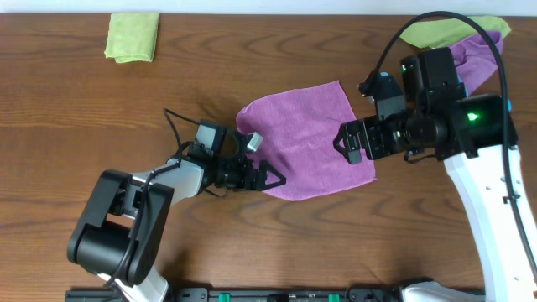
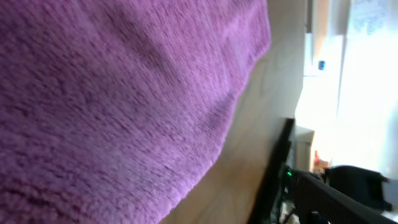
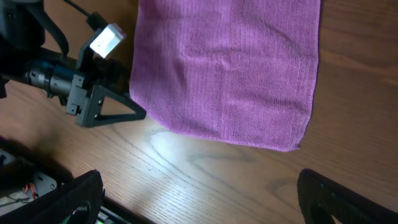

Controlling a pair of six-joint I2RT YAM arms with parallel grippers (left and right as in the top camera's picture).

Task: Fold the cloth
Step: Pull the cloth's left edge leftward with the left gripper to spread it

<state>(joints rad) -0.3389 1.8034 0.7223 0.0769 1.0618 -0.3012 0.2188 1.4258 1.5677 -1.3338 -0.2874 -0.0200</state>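
Observation:
My left gripper is about to draw the left side of the cloth straight for folding, so it will next close its fingers, press them onto the purple cloth (image 1: 306, 138) near its far left corner and drag it leftward.
A purple cloth (image 1: 306, 138) lies spread flat at the table's middle. It also shows in the right wrist view (image 3: 230, 68) and fills the left wrist view (image 2: 112, 106). My left gripper (image 1: 270, 178) lies low at the cloth's front-left corner, its tip touching the edge (image 3: 144, 114). One of its open fingers shows at the lower right of its own view, so it grips nothing. My right gripper (image 1: 352, 144) is open and empty. It hovers above the cloth's right edge.
A folded green cloth (image 1: 132, 36) lies at the far left. Another green cloth (image 1: 438, 32) and a purple one (image 1: 478, 54) lie at the far right, behind my right arm. A black rail (image 1: 277, 294) runs along the table's front edge.

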